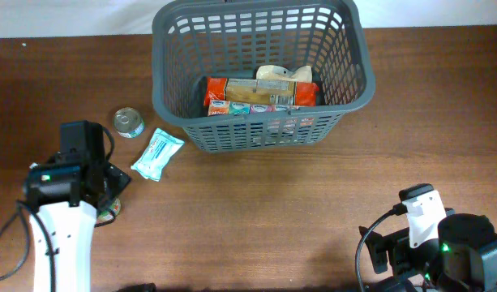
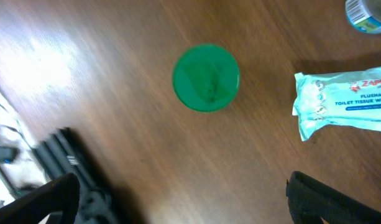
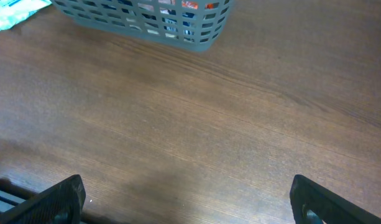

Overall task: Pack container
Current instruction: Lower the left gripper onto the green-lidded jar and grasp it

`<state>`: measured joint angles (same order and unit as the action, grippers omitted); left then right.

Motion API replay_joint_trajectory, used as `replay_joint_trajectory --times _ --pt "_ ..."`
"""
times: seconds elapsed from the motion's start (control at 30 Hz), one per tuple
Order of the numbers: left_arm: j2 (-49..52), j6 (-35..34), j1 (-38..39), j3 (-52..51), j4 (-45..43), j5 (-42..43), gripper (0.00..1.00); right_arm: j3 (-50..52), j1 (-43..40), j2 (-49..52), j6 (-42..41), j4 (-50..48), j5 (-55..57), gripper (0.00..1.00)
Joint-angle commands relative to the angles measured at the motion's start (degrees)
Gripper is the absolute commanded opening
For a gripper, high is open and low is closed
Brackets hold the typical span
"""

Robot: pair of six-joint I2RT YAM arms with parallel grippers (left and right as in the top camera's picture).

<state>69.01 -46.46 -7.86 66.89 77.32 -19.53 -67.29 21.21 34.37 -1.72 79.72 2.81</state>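
Note:
My left gripper grabs the green-lidded thing from above by the round lid's sides next, to lower it upright into the container.
The dark-grey slotted container [image 1: 169, 81] stands at the back centre of the table and holds an orange packet [image 1: 260, 92] and a beige packet [image 1: 276, 75]. Its corner shows in the right wrist view [image 3: 146, 25]. A pale-blue tissue wipes pack [image 1: 157, 153] and a small tin can [image 1: 128, 122] lie left of it. My left gripper [image 2: 184, 199] is open above a round green lid [image 2: 206, 78]; the wipes pack [image 2: 345, 102] lies to its right. My right gripper [image 3: 190, 199] is open and empty over bare wood at the front right.
The table is brown wood [image 1: 256, 211]. The left arm's body [image 1: 66, 186] covers most of the green lid in the overhead view. The right arm's base [image 1: 443, 243] sits at the front right corner.

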Motion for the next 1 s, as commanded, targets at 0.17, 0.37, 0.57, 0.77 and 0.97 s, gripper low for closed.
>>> replay_joint_trajectory --times 0.17,0.37,0.57,0.77,0.97 --pt "0.09 -4.42 -5.01 -11.34 -8.17 6.36 0.99 -0.52 0.48 -0.20 -0.68 -0.17 0.70 0.99" --pt "0.31 -1.09 -7.28 -16.41 -14.71 7.15 0.99 -0.52 0.48 -0.20 -0.68 -0.17 0.70 0.99" --pt "1.20 4.39 -11.50 -18.27 -19.26 6.23 0.99 -0.52 0.48 -0.22 -0.68 -0.17 0.70 0.99" --pt "3.93 7.78 -14.47 -18.29 -22.43 6.49 0.99 -0.52 0.48 -0.20 -0.68 -0.17 0.70 0.99" --pt "10.27 10.19 -14.56 -18.29 -28.15 6.71 0.99 -0.52 0.48 -0.20 -0.68 -0.17 0.70 0.99"
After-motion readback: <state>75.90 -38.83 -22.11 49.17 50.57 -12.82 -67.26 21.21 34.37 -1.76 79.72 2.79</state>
